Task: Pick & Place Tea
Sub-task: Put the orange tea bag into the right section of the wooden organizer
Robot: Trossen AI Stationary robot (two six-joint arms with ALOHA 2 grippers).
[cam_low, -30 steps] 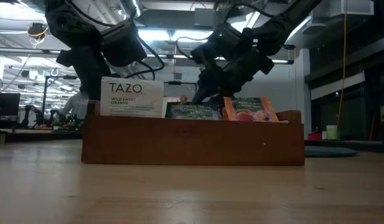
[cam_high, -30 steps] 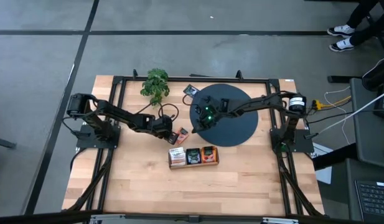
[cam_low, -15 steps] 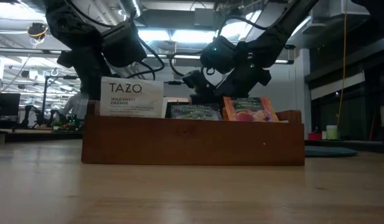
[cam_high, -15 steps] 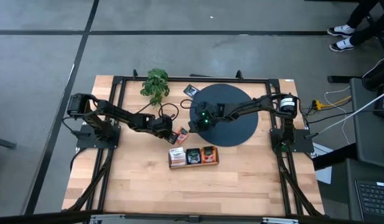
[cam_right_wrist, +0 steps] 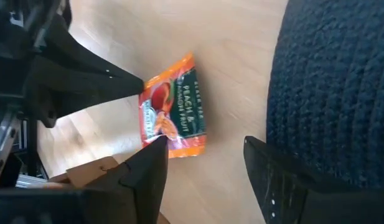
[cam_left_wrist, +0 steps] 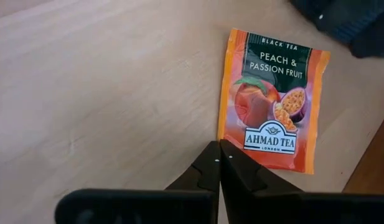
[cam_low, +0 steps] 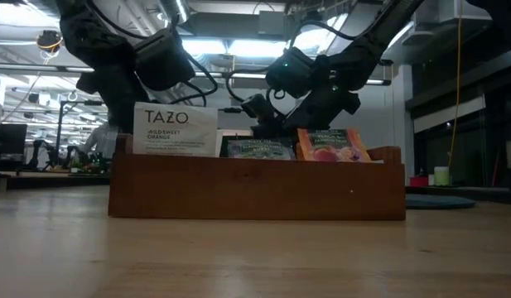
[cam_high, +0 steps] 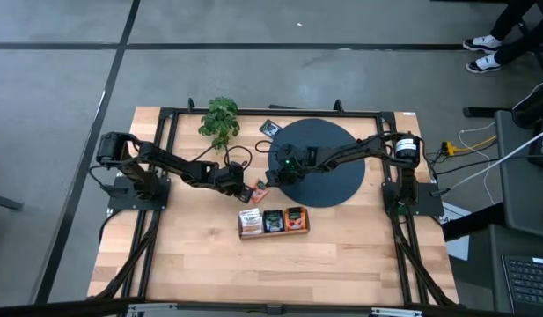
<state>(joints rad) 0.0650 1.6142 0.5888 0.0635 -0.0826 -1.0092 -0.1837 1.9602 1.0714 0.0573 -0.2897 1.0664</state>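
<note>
Next, my right gripper grabs the orange-red tea packet by its orange sealed edge (cam_right_wrist: 187,151). Then the packet is ready to stand in the wooden box (cam_right_wrist: 92,171).
An orange-red tea packet (cam_high: 258,187) (cam_left_wrist: 272,99) (cam_right_wrist: 173,112) lies flat, face up, on the wooden table just left of the black disc (cam_high: 328,167). My left gripper (cam_high: 245,186) (cam_left_wrist: 220,146) is shut, with its tips at the packet's left edge. My right gripper (cam_high: 271,179) (cam_right_wrist: 204,155) is open. It reaches in from the disc's left rim and hovers close to the packet on its right side. One finger is over the wood near the packet and the other is by the disc. My left gripper's shut fingertips (cam_left_wrist: 211,163) stand right at one edge of the packet, near a corner (cam_left_wrist: 224,138). They come in low from the table's left. Whether they touch the packet, I cannot tell. The packet lies flat on the wood.
A wooden box (cam_high: 273,222) (cam_low: 255,186) holding upright tea packets stands near the table's middle, in front of both grippers. A small green plant (cam_high: 220,119) and a dark packet (cam_high: 269,128) sit at the far side. Bare wood lies toward the near edge.
My right gripper has moved from over the disc toward the table's left edge, down toward the orange-red packet. The packet and my left gripper have stayed where they were.
</note>
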